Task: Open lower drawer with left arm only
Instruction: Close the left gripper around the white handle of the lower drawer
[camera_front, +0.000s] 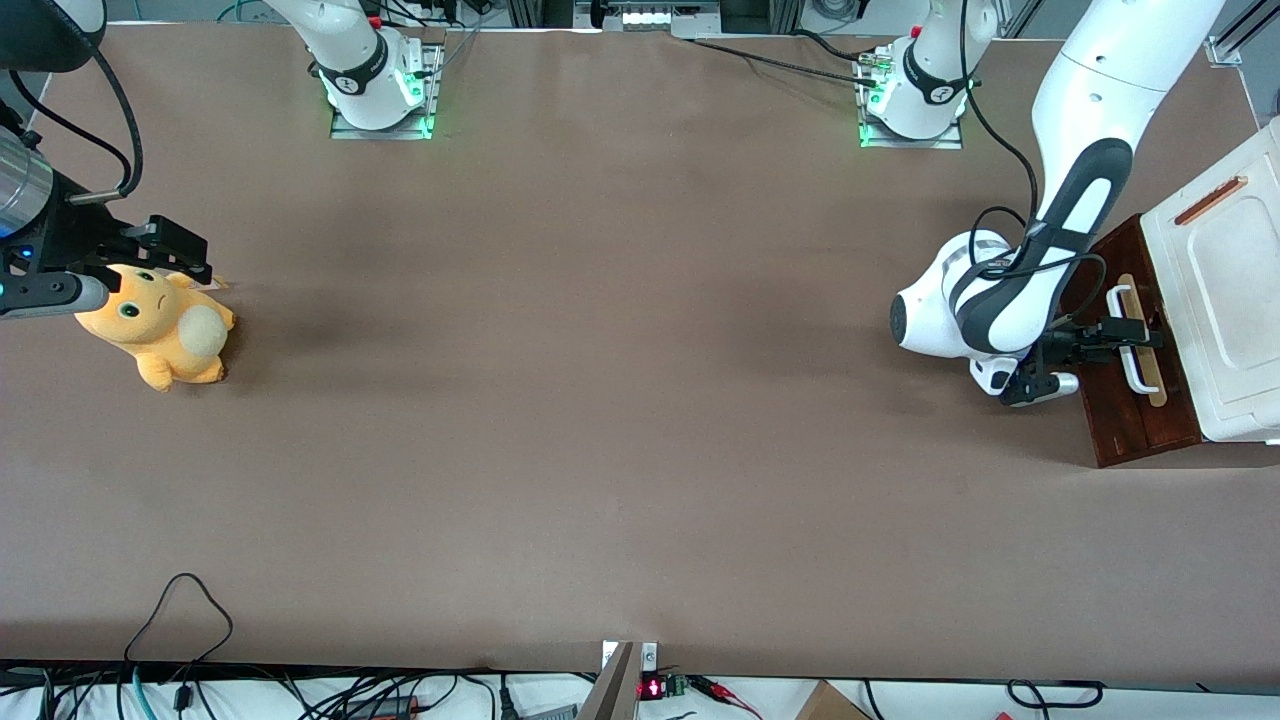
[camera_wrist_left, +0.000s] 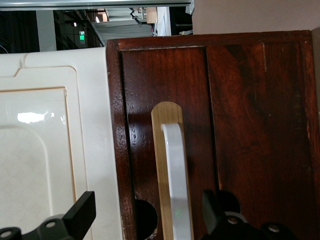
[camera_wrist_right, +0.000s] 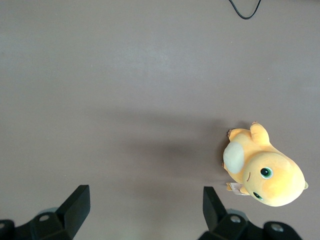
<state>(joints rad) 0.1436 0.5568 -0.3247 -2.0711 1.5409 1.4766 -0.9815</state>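
Next, my left gripper needs to grab the white loop handle (camera_front: 1138, 365) on its piece of wood to open the lower drawer (camera_front: 1150, 415).
The lower drawer (camera_front: 1150, 415) shows its dark reddish-brown front under the white cabinet top (camera_front: 1230, 290), at the working arm's end of the table. A white loop handle (camera_front: 1138, 365) runs over a pale wood strip on that front. None of the drawer's inside shows. My left arm (camera_front: 1010, 300) reaches in from in front of the drawer, and its gripper (camera_front: 1135, 335) sits at the handle. In the left wrist view the gripper (camera_wrist_left: 147, 217) is open. Its black fingers (camera_wrist_left: 82, 215) stand wide, one on each side of the handle (camera_wrist_left: 176, 175), apart from it. The drawer front (camera_wrist_left: 245, 125) fills the background.
An orange plush toy (camera_front: 160, 335) lies toward the parked arm's end of the table. A round dark hole (camera_wrist_left: 145, 220) is cut in the drawer front beside the wood strip. A black cable loop (camera_front: 180, 600) lies near the table's front edge.
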